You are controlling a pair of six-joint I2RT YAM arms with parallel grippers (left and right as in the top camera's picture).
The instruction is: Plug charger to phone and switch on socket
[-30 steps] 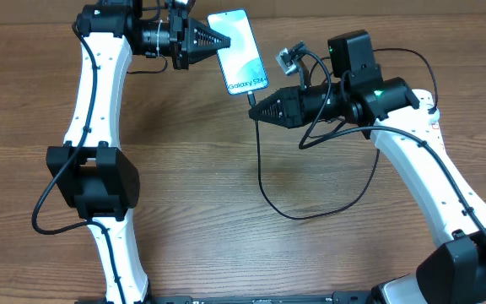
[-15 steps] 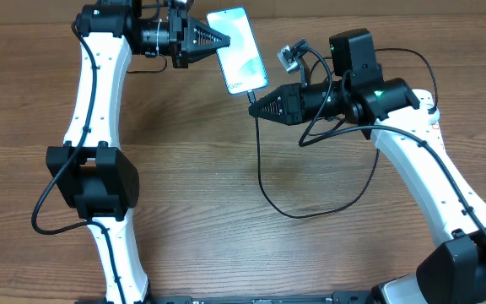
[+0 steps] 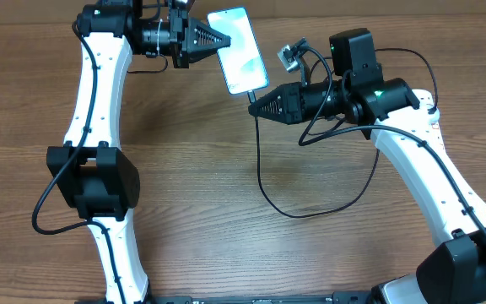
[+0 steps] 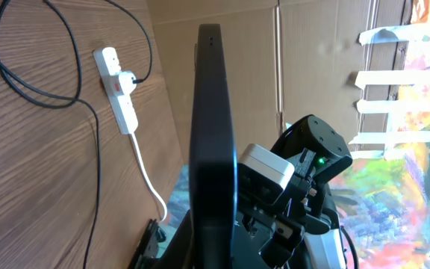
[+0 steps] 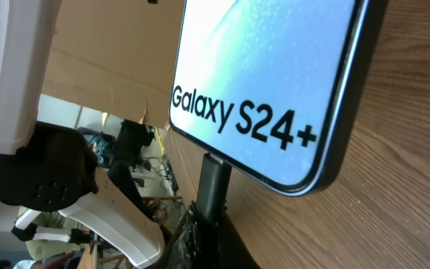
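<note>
The end of the connector sits in the port against the phone's lower end with the fit closed. The connector would stay there, so the robot's right gripper needs to let go of it now.
The phone [image 3: 239,51], its light-blue screen lit, is held up at the back of the table with my left gripper [image 3: 224,40] shut on its left edge. In the left wrist view the phone [image 4: 213,134] shows edge-on between the jaws. My right gripper [image 3: 254,105] is shut on the charger's connector tip [image 5: 213,179], which sits in the port at the phone's [image 5: 275,75] lower end. The charger's black cable [image 3: 264,190] loops down over the table. The white socket [image 4: 118,90] lies on the table with a white plug [image 4: 128,77] in it.
The socket's thick white cord [image 4: 149,179] trails off toward the table edge. Brown cardboard [image 4: 275,67] stands behind the table. Both white arms [image 3: 99,101] reach in from the front edge, left and right.
My right gripper has crept slightly up toward the phone's lower end. The black text on the screen no longer reads from overhead. The left gripper holds still.
</note>
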